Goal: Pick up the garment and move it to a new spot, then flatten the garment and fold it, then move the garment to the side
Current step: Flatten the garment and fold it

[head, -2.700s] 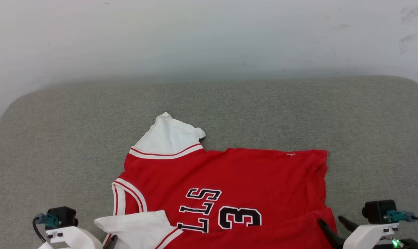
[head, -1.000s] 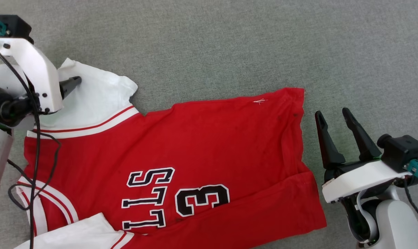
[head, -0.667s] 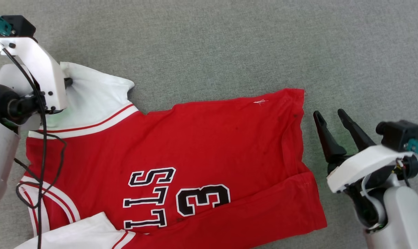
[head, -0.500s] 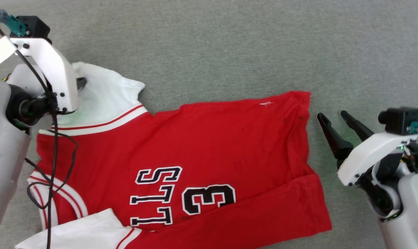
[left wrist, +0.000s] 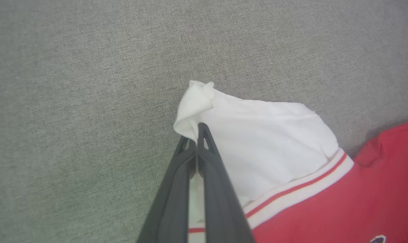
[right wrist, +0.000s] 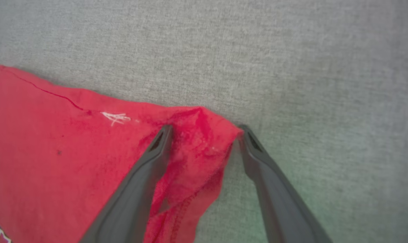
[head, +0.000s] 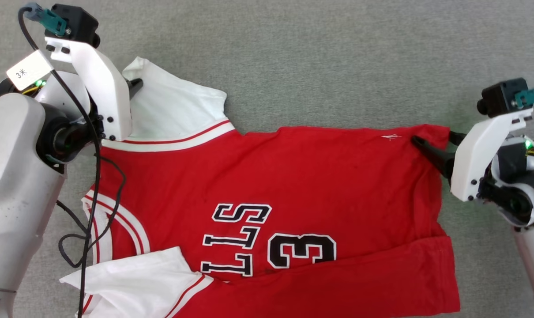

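Note:
The red cloth lies with its near side already folded over the front, and its hem corner is bunched up between my right gripper's open fingers, while my left gripper pinches the far white sleeve's corner. My right gripper will pinch that hem corner next.
The garment [head: 267, 176], a red jersey with white sleeves and black letters and a 3, lies spread on the grey cloth surface. My left gripper [head: 137, 83] is shut on the far white sleeve [left wrist: 258, 141]; in the left wrist view its fingertips [left wrist: 200, 130] pinch the sleeve's bunched corner. My right gripper [head: 430, 140] is open and straddles the far right hem corner [right wrist: 204, 135]: one finger [right wrist: 153, 158] lies on the red cloth, the other [right wrist: 258, 158] just off its edge on the grey surface.
The grey cloth surface [head: 320, 57] stretches beyond the garment on the far side. A black cable [head: 95, 185] hangs from my left arm over the garment's neck side. The near white sleeve [head: 134, 282] lies folded over at the lower left.
My left gripper has shut on the far white sleeve. My right gripper has moved from beside the hem onto the garment's far right corner, still open. The camera has shifted too.

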Robot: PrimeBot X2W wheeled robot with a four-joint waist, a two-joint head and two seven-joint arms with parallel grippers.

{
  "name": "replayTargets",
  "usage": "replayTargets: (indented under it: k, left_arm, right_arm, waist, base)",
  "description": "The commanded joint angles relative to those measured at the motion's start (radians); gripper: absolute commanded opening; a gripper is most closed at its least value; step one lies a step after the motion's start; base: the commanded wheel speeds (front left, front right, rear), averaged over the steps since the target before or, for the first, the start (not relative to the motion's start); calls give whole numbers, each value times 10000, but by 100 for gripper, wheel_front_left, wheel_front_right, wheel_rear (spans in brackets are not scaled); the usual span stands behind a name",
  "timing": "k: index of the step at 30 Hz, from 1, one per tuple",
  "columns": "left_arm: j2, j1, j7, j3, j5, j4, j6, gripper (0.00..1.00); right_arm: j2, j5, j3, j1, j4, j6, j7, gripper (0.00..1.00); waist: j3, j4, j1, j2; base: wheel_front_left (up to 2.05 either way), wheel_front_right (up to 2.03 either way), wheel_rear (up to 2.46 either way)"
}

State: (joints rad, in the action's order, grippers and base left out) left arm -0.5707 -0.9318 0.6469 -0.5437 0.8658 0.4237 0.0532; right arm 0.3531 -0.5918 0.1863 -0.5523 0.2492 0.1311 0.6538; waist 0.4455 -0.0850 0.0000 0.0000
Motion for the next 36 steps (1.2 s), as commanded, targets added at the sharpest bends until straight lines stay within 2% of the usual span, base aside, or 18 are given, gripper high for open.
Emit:
replayTargets:
  k: [1,5,6,7,8,11,19,27,36]
  left_arm:
    - [41,12,-87,-11,-24,-69,8,0]
    - [62,-19,-192,-18,-22,-124,38,0]
    - [73,-17,-213,-19,-22,-110,47,0]
    - [69,5,-262,-15,-17,-89,60,0]
    - [70,30,-286,-14,-18,-71,55,0]
    - [25,144,-484,24,-31,19,83,0]
    - [-55,567,-1403,158,-134,196,78,0]
    - [-158,1626,-2384,384,-67,130,-151,0]
    - [-376,4202,-3548,610,251,-831,-671,0]
  right_arm:
    - [67,-115,265,-173,311,-9,406,100]
    - [93,-303,828,-174,1005,-6,1504,100]
    - [85,-350,901,-127,1167,-6,1743,69]
    - [74,-358,967,-106,1308,-6,1940,30]
    - [26,-403,998,-69,1444,-6,2120,0]
    - [-42,-407,980,-185,1410,-7,2014,0]
    - [326,10,-236,-447,602,-15,378,0]
    - [207,428,-965,670,223,-15,-226,0]
    - [-176,667,-1214,2579,61,-15,-1232,0]
  waist:
    - [124,140,0,0]
    - [209,249,0,0]
    - [215,262,0,0]
    - [217,270,0,0]
    - [211,276,0,0]
    - [141,282,0,0]
    - [-571,421,0,0]
    - [-1765,604,0,0]
    - [-2991,766,0,0]
  base:
    - [0,0,0]
    - [0,0,0]
    - [0,0,0]
    - [0,0,0]
    - [0,0,0]
    - [0,0,0]
    - [0,0,0]
    - [0,0,0]
    - [0,0,0]
